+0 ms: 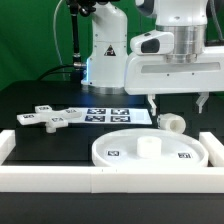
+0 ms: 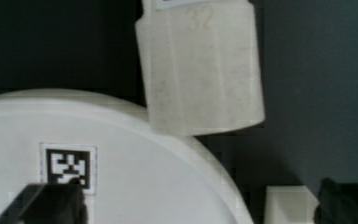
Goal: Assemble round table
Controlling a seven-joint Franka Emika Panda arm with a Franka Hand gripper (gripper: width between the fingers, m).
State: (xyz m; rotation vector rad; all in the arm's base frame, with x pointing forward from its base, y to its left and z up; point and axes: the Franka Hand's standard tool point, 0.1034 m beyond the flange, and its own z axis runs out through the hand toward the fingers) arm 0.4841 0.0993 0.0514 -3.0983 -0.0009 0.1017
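I should fit the post into the disc's raised middle, so I should grab the post by its thick plain end (image 1: 176, 124) (image 2: 204, 104) with my gripper next.
The large round disc (image 1: 120, 152) lies flat at the front of the table, with a raised hub (image 1: 150, 146) at its middle. The short cylindrical post (image 1: 172, 123) lies on its side just behind the disc's rim. The flat cross-shaped piece (image 1: 48, 119) lies at the exterior view's left. My gripper (image 1: 177, 104) hangs open and empty above the post and the disc's back edge. In the wrist view, the post (image 2: 202, 70) touches or overlaps the disc (image 2: 140, 150) at its rim. The gripper (image 2: 194, 205) is there too, with dark fingertips (image 2: 34, 205) wide apart.
The white border wall (image 1: 110, 182) runs along the front and both sides of the table. The marker board (image 1: 112, 114) lies behind the disc. The robot's base (image 1: 105, 50) stands at the back. A piece of white edge (image 2: 291, 200) shows near one fingertip in the wrist view.
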